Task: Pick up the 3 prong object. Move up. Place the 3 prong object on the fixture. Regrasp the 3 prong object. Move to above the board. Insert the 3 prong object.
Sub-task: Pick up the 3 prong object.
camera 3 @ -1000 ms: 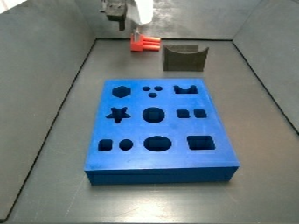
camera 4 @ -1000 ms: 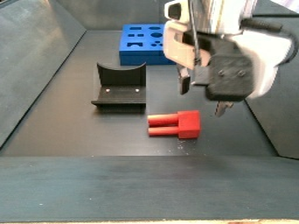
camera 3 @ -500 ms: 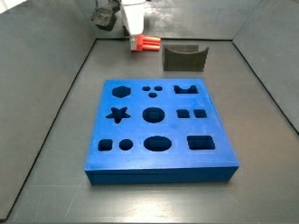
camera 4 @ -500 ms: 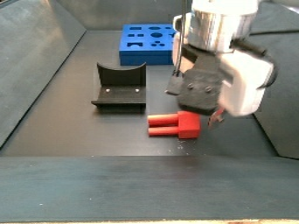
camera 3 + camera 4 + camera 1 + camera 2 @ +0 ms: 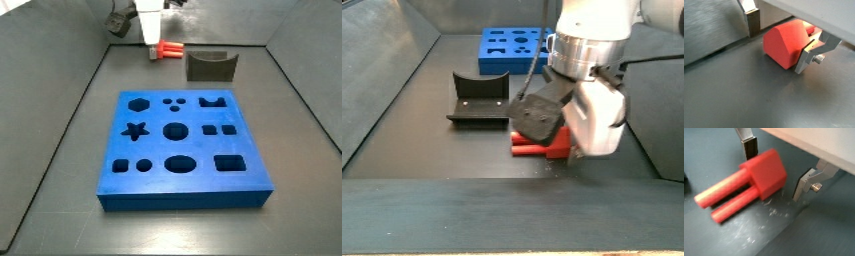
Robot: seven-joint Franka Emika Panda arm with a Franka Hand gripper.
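Note:
Next, my gripper grabs the 3 prong object by its block end (image 5: 156,51) to lift it and set it on the fixture (image 5: 211,66).
The 3 prong object (image 5: 763,174) is a red-orange peg lying flat on the dark floor, its prongs (image 5: 724,203) pointing away from its block end. It also shows in a wrist view (image 5: 784,42) and in both side views (image 5: 166,50) (image 5: 543,150). My gripper (image 5: 777,167) is low over it and open. Its silver fingers (image 5: 751,21) straddle the block end, and one finger (image 5: 811,52) is close against the block. The gripper shows in both side views (image 5: 152,36) (image 5: 545,135). The fixture (image 5: 211,66) (image 5: 478,98) stands beside it. The blue board (image 5: 183,148) (image 5: 513,48) lies apart.
Grey walls enclose the floor on all sides (image 5: 80,90). The fixture stands a short way from the peg, between it and a side wall in a side view (image 5: 396,70). The arm's body hides part of the peg in a side view (image 5: 589,90).
My gripper has come down from above the peg until its fingers sit on either side of the block end, and it has turned. The peg, fixture and board have not moved.

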